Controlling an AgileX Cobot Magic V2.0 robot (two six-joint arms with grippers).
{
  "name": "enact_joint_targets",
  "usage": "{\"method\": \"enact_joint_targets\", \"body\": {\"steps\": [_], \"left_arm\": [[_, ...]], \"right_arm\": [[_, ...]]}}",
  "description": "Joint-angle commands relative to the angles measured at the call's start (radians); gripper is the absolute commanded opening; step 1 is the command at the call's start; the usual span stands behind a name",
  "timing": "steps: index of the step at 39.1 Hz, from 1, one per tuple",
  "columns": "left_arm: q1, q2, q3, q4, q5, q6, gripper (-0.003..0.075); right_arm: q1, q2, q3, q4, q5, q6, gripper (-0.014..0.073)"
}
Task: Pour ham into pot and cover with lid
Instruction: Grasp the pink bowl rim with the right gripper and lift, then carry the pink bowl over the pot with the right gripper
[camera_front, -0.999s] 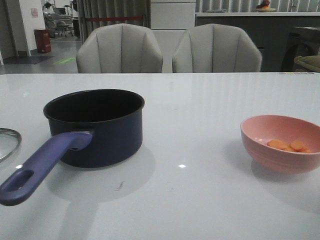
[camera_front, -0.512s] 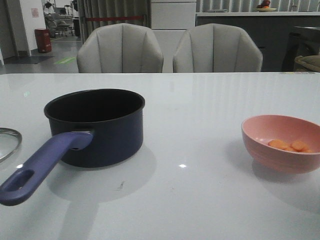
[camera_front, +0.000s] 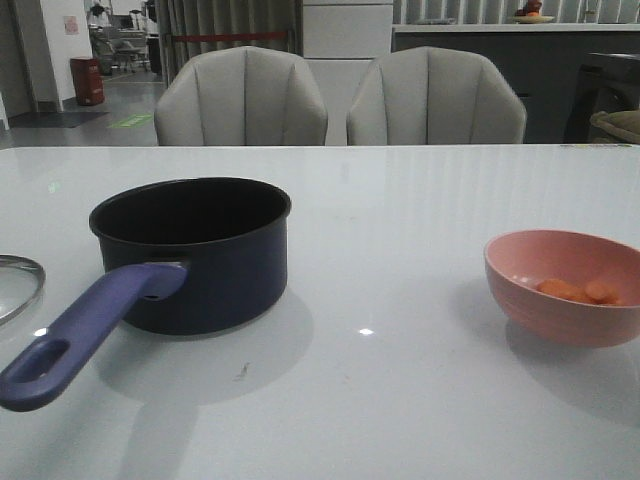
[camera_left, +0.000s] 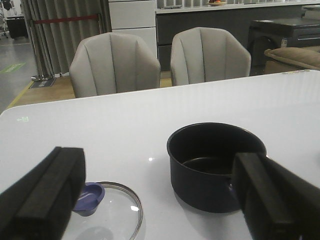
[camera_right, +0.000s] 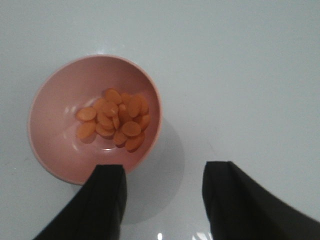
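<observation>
The pink bowl is wider than my right gripper's open fingers. My right gripper should pour the ham next, so it needs to pinch the bowl by its thin rim (camera_right: 148, 152).
The dark navy pot (camera_front: 190, 250) stands at the table's left, its purple-blue handle (camera_front: 85, 330) pointing toward the front left; it looks empty in the left wrist view (camera_left: 215, 165). The glass lid (camera_left: 107, 212) with its purple-blue knob (camera_left: 89, 199) lies flat left of the pot; only its rim (camera_front: 20, 285) shows in the front view. Orange ham slices (camera_right: 117, 120) lie in a pink bowl (camera_right: 65, 140) at the right (camera_front: 565, 285). My left gripper (camera_left: 157, 195) is open above the lid and pot. My right gripper (camera_right: 162, 175) is open above the bowl's near edge. Neither gripper shows in the front view.
Two grey chairs (camera_front: 240, 95) stand behind the table's far edge. The white table (camera_front: 400, 230) reflects ceiling lights.
The front view has shifted very slightly; pot, lid and bowl stand where they were.
</observation>
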Motion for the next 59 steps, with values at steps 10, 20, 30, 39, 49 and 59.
{"method": "enact_joint_targets", "body": {"steps": [10, 20, 30, 39, 49, 59], "left_arm": [[-0.008, 0.01, -0.026, 0.013, -0.088, -0.009, 0.0625], [-0.008, 0.01, -0.026, 0.013, -0.09, -0.009, 0.0625], [-0.008, 0.01, -0.026, 0.013, -0.09, -0.009, 0.0625], [-0.008, 0.01, -0.026, 0.013, -0.09, -0.009, 0.0625], [-0.008, 0.01, -0.026, 0.013, -0.09, -0.009, 0.0625], [-0.008, 0.01, -0.026, 0.013, -0.09, -0.009, 0.0625]], "right_arm": [[-0.022, 0.317, -0.189, 0.003, 0.034, -0.011, 0.0461], [-0.022, 0.468, -0.275, 0.015, 0.019, -0.012, 0.0461], [-0.022, 0.573, -0.347, 0.033, 0.033, -0.012, 0.0459], [-0.022, 0.644, -0.399, 0.047, 0.063, -0.024, 0.0155], [-0.009, 0.589, -0.515, 0.184, 0.177, -0.084, 0.012], [0.041, 0.574, -0.634, 0.41, 0.24, -0.224, 0.012]]}}
